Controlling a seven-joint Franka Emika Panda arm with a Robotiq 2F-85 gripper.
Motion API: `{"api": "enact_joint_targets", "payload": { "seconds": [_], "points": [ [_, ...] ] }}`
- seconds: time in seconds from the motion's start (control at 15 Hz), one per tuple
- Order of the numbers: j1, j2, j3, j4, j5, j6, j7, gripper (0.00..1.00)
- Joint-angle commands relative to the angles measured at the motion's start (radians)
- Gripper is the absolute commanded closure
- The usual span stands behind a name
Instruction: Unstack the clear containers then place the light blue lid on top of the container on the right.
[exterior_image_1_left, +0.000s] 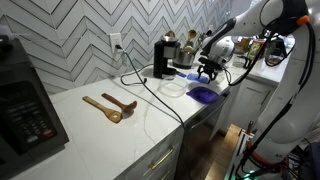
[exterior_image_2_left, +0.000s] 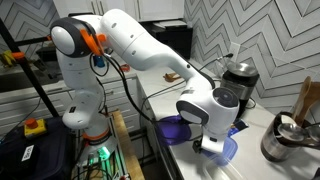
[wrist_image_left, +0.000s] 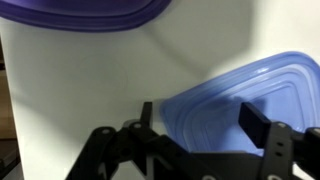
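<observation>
My gripper should close on the light blue lid's near edge (exterior_image_1_left: 203, 79) (wrist_image_left: 177, 108) now. It would hold the corner of the lid's rim, because the corner is between my fingers, with one finger outside it.
The light blue lid (wrist_image_left: 250, 85) lies flat on the white counter; it also shows in an exterior view (exterior_image_2_left: 229, 150). My gripper (wrist_image_left: 200, 118) is open and hangs low over the lid's edge, one finger at the rim and the other over the lid's surface. It holds nothing. The gripper shows in both exterior views (exterior_image_1_left: 207, 70) (exterior_image_2_left: 210, 141). A clear container (exterior_image_1_left: 172, 88) shows faintly on the counter beside the coffee machine; I cannot tell whether it is one tub or two stacked. It is out of the wrist view.
A larger, darker blue-purple lid (wrist_image_left: 80, 12) lies close by (exterior_image_2_left: 175, 130) (exterior_image_1_left: 203, 95). A black coffee machine (exterior_image_1_left: 160, 58), cables and two wooden spoons (exterior_image_1_left: 110, 106) are on the counter (exterior_image_1_left: 80, 130). A metal pot (exterior_image_2_left: 285, 140) stands near the arm.
</observation>
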Motion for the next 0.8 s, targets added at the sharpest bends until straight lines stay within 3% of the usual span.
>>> {"api": "enact_joint_targets", "payload": {
  "seconds": [0.0,0.47,0.73],
  "points": [
    [0.004,0.022,-0.015,0.006,-0.027,-0.005,0.010,0.44],
    [0.004,0.005,-0.024,0.011,-0.057,-0.021,0.015,0.92],
    [0.004,0.001,-0.024,0.013,-0.062,-0.031,0.016,1.00]
  ]
}}
